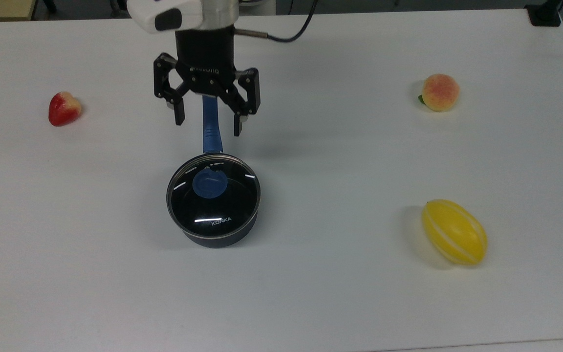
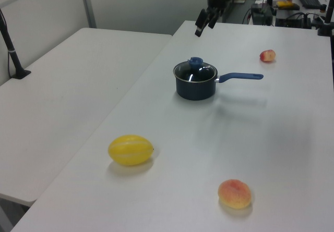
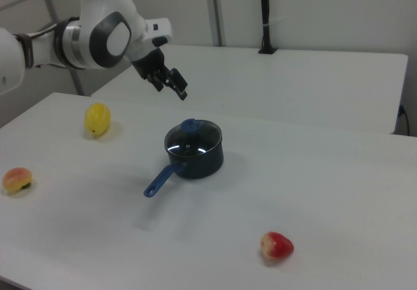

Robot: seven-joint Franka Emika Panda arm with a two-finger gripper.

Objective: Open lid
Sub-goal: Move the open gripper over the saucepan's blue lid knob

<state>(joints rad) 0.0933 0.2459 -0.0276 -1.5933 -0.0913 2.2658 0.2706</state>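
Note:
The lid's wide glass (image 2: pixel 193 73) sits shut and only the knob stands up, so to open the lid, my gripper will grab it by its blue knob (image 2: pixel 195 61) next.
The lid (image 1: pixel 223 205) is round clear glass with a metal rim, a blue knob (image 1: pixel 209 184) and white "KONKA" print. It sits shut on the black saucepan (image 1: pixel 218 238), whose blue handle (image 1: pixel 211 138) points toward the top view's upper edge. My gripper (image 1: pixel 208 126) hangs open and empty, its fingers straddling the handle in the top view, short of the lid. The left view places the gripper (image 2: pixel 201 28) well above the table, up and slightly right of the lid (image 2: pixel 194 73). Likewise the right view has the gripper (image 3: pixel 179 89) in the air above the lid (image 3: pixel 193 141).
A red strawberry (image 1: pixel 64 108) lies at the top view's left. A peach (image 1: pixel 440 92) and a yellow melon (image 1: pixel 454 231) lie at the top view's right. A second white table (image 2: pixel 68 86) adjoins on the left view's left. The white table (image 1: pixel 311 293) surrounds the pan.

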